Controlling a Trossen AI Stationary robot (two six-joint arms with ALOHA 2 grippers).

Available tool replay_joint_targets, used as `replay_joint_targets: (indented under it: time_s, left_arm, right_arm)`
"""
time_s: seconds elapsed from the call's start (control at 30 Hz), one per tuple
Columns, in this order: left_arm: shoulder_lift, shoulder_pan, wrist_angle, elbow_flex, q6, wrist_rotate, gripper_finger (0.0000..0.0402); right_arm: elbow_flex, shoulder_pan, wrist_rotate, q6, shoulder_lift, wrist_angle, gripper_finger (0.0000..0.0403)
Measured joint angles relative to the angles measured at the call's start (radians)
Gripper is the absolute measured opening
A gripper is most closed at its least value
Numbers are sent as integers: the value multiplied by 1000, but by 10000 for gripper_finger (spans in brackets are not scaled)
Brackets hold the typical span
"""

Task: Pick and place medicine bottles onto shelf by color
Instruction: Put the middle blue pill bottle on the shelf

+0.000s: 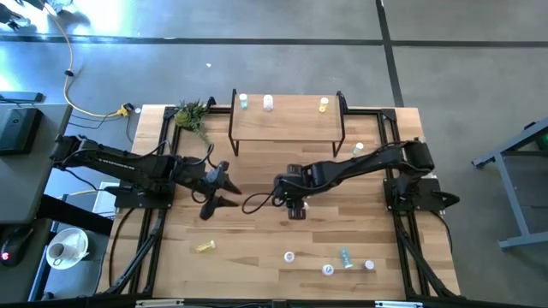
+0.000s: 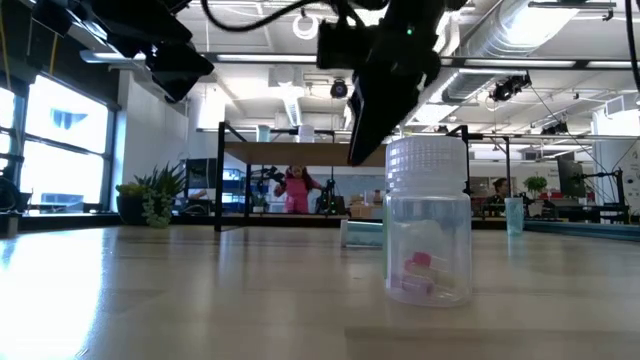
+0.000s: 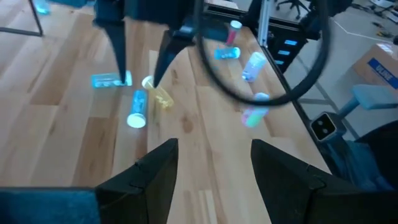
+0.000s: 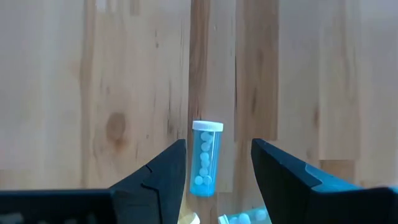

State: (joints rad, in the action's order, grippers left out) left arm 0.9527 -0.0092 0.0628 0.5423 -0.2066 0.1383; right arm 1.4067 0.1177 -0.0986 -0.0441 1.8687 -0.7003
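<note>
The light blue bottle should stand upright on the shelf, so my right gripper will next grab its body below the white cap (image 4: 204, 160).
My right gripper (image 4: 217, 144) hangs open over the middle of the table (image 1: 295, 210), pointing steeply down. A light blue bottle (image 4: 205, 160) with a white cap lies on its side on the boards below, in the gap between the fingers, untouched. The left wrist view shows that blue bottle (image 3: 137, 112) with a yellow bottle (image 3: 159, 94) and a teal one (image 3: 111, 79) lying close by. My left gripper (image 1: 224, 190) waits open at the table's left. The shelf (image 1: 287, 124) stands at the far edge with a green bottle (image 1: 243, 102), a pinkish one (image 1: 268, 103) and a yellow one (image 1: 324, 104) upright on it.
More bottles are scattered near the front edge: a yellow one (image 1: 204, 246) and several white and teal ones (image 1: 346, 257). One stands right in front of the low camera (image 2: 428, 225). Another is by the right arm (image 1: 358, 149). A small plant (image 1: 192, 114) stands left of the shelf.
</note>
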Motion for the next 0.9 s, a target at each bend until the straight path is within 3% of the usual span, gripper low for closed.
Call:
replay_joint_targets:
  time_s: [0.9]
  left_arm:
    - [0, -38, 0, 0, 0, -23, 193]
  right_arm:
    - [-1, 0, -2, -47, 163, 81, 172]
